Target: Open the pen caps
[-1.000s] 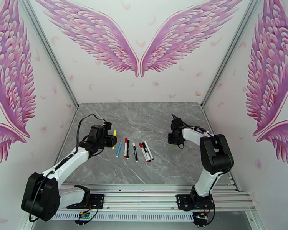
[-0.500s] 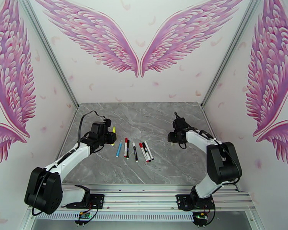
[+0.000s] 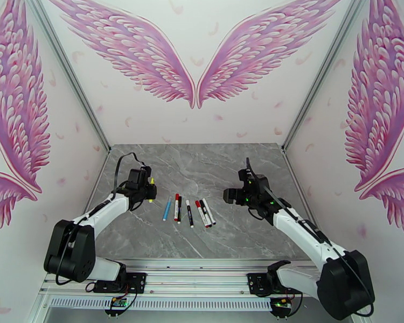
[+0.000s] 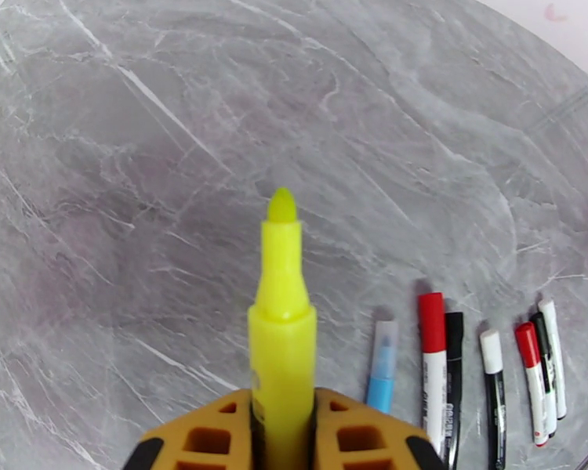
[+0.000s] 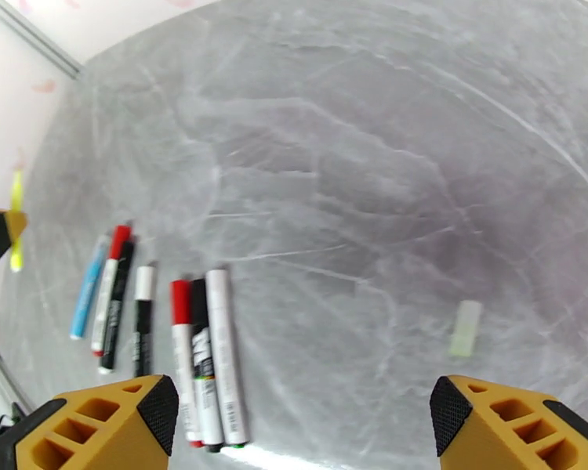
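Observation:
I should keep holding the yellow pen with my left gripper and lower it about 8 cm first, then let go. The pen hangs high above the table and would fall if I opened now.
My left gripper is shut on the yellow pen, whose bare tip points away over the table; it hovers left of the pen row. On the grey table lie several capped pens side by side: a blue one, a white one with a red cap, a black one with a white cap, and a red-capped one. My right gripper stands open and holds nothing, right of the row. A pale loose cap lies on the table before its right finger.
The pen row sits mid-table between both arms. Metal frame posts and winged walls bound the marble tabletop at left, right and back. Bare marble stretches behind the pens.
My left gripper has drawn back and left with the yellow pen. The right arm has risen higher above the table, bringing its open gripper a little left toward the pens.

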Controlling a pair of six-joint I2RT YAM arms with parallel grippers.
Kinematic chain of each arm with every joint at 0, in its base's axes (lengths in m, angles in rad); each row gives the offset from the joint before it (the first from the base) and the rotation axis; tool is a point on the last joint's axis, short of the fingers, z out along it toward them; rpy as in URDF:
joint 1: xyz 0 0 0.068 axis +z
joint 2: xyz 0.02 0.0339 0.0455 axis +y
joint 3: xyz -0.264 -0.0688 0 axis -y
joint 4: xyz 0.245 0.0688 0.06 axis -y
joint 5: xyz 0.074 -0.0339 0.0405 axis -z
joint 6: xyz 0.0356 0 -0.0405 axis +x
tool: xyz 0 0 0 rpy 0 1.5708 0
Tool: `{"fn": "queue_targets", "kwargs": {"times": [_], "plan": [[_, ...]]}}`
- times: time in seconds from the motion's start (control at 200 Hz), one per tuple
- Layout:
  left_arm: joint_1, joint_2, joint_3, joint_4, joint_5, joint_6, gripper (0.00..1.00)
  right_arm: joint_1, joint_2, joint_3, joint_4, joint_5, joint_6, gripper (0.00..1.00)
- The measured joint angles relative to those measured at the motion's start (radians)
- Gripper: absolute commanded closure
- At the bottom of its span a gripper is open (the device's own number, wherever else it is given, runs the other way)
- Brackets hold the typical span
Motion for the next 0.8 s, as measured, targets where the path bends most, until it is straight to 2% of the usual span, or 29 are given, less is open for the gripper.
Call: {"fn": "queue_targets", "kwargs": {"times": [0.295,0.57,0.8], "plan": [[0.0,0.119,0.035,-0.005,-0.044,0.027,0.99,0.126,-0.156,-0.036,0.002,-0.065,0.007,0.01],[0.005,0.217,0.148,-0.051,-0.063,0.035,0.95,0.142,-0.214,-0.083,0.011,-0.08,0.025,0.01],[0.013,0.266,0.172,-0.111,-0.063,0.035,0.93,0.142,-0.213,-0.087,0.016,-0.074,0.025,0.01]]}}
